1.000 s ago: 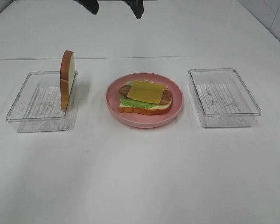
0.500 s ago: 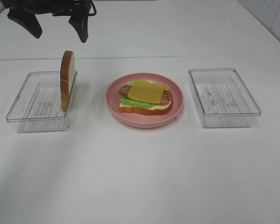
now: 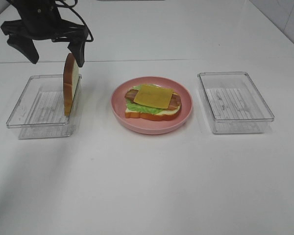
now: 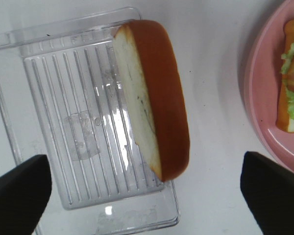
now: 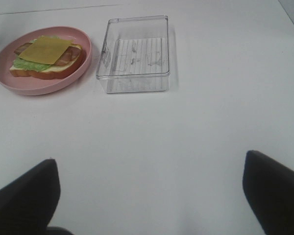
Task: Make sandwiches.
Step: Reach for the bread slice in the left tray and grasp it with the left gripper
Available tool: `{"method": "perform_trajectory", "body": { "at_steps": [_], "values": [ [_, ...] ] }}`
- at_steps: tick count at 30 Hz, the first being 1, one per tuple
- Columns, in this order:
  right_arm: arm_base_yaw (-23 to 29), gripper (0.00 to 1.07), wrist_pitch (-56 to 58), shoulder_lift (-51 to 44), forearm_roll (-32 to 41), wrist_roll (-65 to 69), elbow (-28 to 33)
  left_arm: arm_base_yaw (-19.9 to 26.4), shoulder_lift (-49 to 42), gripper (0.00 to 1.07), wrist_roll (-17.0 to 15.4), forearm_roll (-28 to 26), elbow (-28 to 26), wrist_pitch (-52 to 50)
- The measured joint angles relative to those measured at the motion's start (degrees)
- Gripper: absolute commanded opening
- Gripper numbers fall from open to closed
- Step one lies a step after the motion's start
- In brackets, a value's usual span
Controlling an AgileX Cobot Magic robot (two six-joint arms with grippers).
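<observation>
I am not ready to close my left gripper yet: the crust of the bread slice ends short of my wide-open fingers. I should lower my left gripper about 5 cm first, then close on the bread slice.
The open-faced sandwich stack (image 3: 152, 101) lies on a pink plate (image 3: 186, 111): a bread slice at the bottom, then green lettuce, brown meat strips and a yellow cheese slice (image 3: 153, 95) on top. A second bread slice (image 3: 71, 83) stands on edge against the right wall of the left clear container (image 3: 27, 105). My left gripper (image 3: 53, 53) hovers open just above and behind that slice, one finger on each side; in the left wrist view the upright slice (image 4: 154, 98) lies between the wide-open gripper (image 4: 143, 161). My right gripper (image 5: 149, 166) is open over bare table, away from the stack (image 5: 45, 56).
An empty clear container (image 3: 235, 102) sits right of the plate, also seen as the clear box (image 5: 134, 54) in the right wrist view. The tabletop is white. The plate rim (image 4: 257, 88) lies close beside the left container (image 4: 63, 122).
My left gripper has swung from the top middle of the table leftward and down, and now straddles the space above the upright bread slice. Nothing else moved.
</observation>
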Motion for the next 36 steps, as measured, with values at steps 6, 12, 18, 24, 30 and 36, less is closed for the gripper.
{"method": "perform_trajectory", "body": {
  "at_steps": [6, 12, 18, 24, 30, 36],
  "values": [
    [0.00, 0.94, 0.00, 0.00, 0.00, 0.00, 0.00, 0.00, 4.18, 1.00, 0.00, -0.69, 0.00, -4.58],
    [0.00, 0.94, 0.00, 0.00, 0.00, 0.00, 0.00, 0.00, 5.90, 0.85, 0.06, -0.69, 0.00, -5.44],
    [0.00, 0.94, 0.00, 0.00, 0.00, 0.00, 0.00, 0.00, 6.13, 0.00, 0.80, 0.00, 0.00, -5.50],
    [0.00, 0.94, 0.00, 0.00, 0.00, 0.00, 0.00, 0.00, 6.13, 0.00, 0.23, 1.38, 0.00, -5.21],
    [0.00, 0.94, 0.00, 0.00, 0.00, 0.00, 0.00, 0.00, 6.13, 0.00, 0.00, 1.38, 0.00, -5.04],
    [0.00, 0.94, 0.00, 0.00, 0.00, 0.00, 0.00, 0.00, 6.13, 0.00, 0.00, 1.38, -2.41, -0.57]
  ]
}}
